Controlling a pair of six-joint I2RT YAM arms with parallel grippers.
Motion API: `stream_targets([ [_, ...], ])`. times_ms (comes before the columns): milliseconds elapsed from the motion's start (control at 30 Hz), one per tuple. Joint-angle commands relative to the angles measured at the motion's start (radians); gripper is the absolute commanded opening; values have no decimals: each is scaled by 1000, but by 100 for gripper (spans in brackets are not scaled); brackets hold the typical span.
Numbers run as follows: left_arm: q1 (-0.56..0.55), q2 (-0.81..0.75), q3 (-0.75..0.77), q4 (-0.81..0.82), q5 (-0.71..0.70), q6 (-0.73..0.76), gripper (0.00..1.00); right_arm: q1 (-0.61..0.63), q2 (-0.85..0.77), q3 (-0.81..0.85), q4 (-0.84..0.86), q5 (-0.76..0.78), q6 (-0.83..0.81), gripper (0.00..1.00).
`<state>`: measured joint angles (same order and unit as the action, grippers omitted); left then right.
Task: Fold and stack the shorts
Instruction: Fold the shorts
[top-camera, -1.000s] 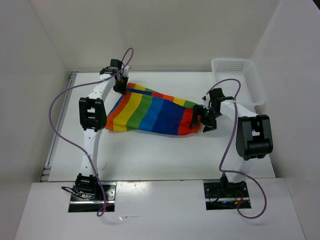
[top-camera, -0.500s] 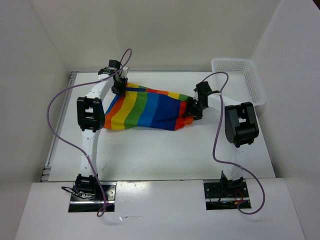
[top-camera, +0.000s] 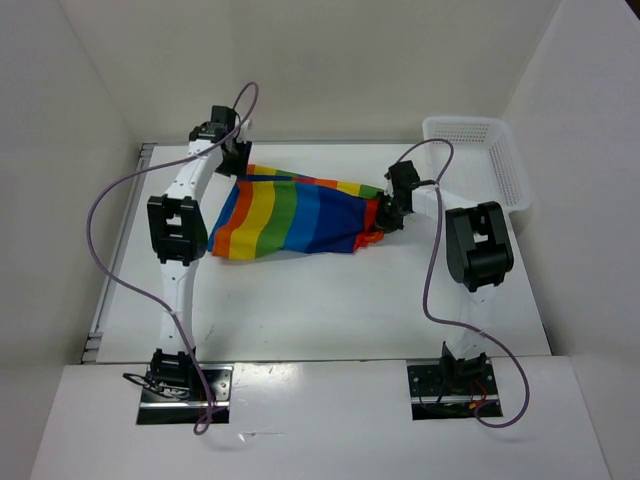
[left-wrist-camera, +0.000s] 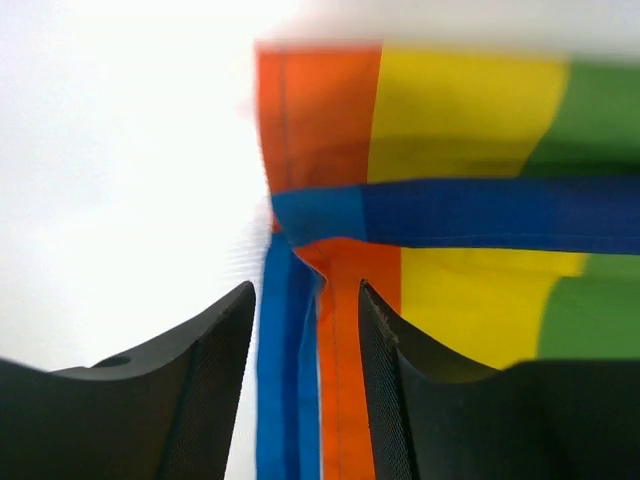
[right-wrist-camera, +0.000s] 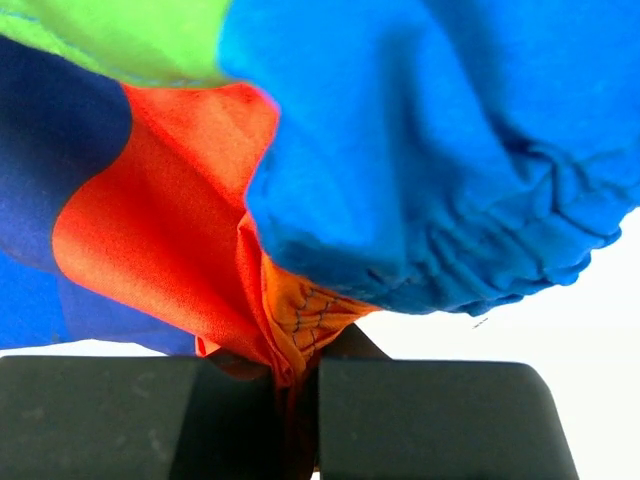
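Observation:
My right gripper is closed around a red and orange fold. The red end of the shorts would rise with it if I lifted it now.
The shorts, striped in rainbow blocks, lie spread across the middle of the table. At their far left corner my left gripper stands open. In the left wrist view a blue and orange hem of the shorts runs loose through the gap between the fingers of the left gripper, unpinched. At the right end my right gripper is shut on the shorts. In the right wrist view a fold of red and orange cloth is clamped between the jaws of the right gripper, with a gathered blue waistband bulging above.
A white lattice basket stands at the back right corner, just beyond the right arm. White walls close in the table on the left, back and right. Purple cables loop from both arms.
The right gripper has swung in to the shorts' right end and shut on it, pushing that end leftward. The left gripper has opened and drawn back toward the far left corner.

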<state>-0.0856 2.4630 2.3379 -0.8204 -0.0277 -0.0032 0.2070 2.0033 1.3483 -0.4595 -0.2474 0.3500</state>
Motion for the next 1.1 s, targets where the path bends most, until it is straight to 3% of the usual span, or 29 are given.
stream_targets([
  [0,-45,-162,165,-23,-11,3,54,8,-70,26,-7,48,-89,0],
  [133,-127,-208,117,-86,148,3,54,8,-99,35,-45,33,-144,0],
  [300,-187,-199,-257,-1,134,3,54,8,-140,89,-142,22,-233,0],
  [400,-197,-167,-325,78,83,3,54,-17,-159,161,-249,31,-282,0],
  [733,-227,40,-140,101,158,3,59,-63,-150,452,-481,5,-419,0],
  [1000,-284,206,115,75,409,3,62,141,-120,630,-469,-130,-436,0],
  [1067,-302,220,149,86,410,3,62,181,-60,717,-499,-153,-416,0],
])
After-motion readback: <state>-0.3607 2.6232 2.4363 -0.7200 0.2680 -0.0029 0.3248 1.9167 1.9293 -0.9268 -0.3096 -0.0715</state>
